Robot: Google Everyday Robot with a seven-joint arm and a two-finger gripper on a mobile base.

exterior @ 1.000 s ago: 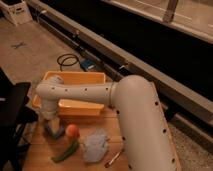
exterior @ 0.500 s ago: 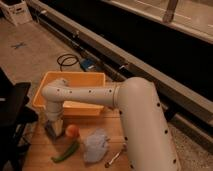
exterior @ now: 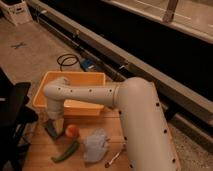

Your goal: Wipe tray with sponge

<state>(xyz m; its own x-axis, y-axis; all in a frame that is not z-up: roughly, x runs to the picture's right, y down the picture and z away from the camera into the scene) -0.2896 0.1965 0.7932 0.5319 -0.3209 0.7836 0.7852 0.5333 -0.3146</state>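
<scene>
My gripper will grab the blue sponge by its long sides next, and then it can wipe the tray.
The yellow-orange tray (exterior: 42, 95) stands at the back of the wooden table, its middle crossed by my pale arm. My gripper (exterior: 55, 123) points straight down just in front of the tray's front left wall, low over the table. Its jaws stand open. A small dark blue-grey block, apparently the sponge (exterior: 49, 131), lies flat on the table right under the gripper, partly covered by it. I cannot tell whether the fingers touch it.
An orange round fruit (exterior: 72, 131) sits just right of the gripper. A green pepper-like vegetable (exterior: 65, 151), a pale blue cloth (exterior: 95, 145) and a small utensil (exterior: 114, 159) lie nearer the front edge. A black chair (exterior: 12, 105) stands at the left.
The gripper has stayed low over the dark block in front of the tray, shifting only slightly. Nothing on the table has moved.
</scene>
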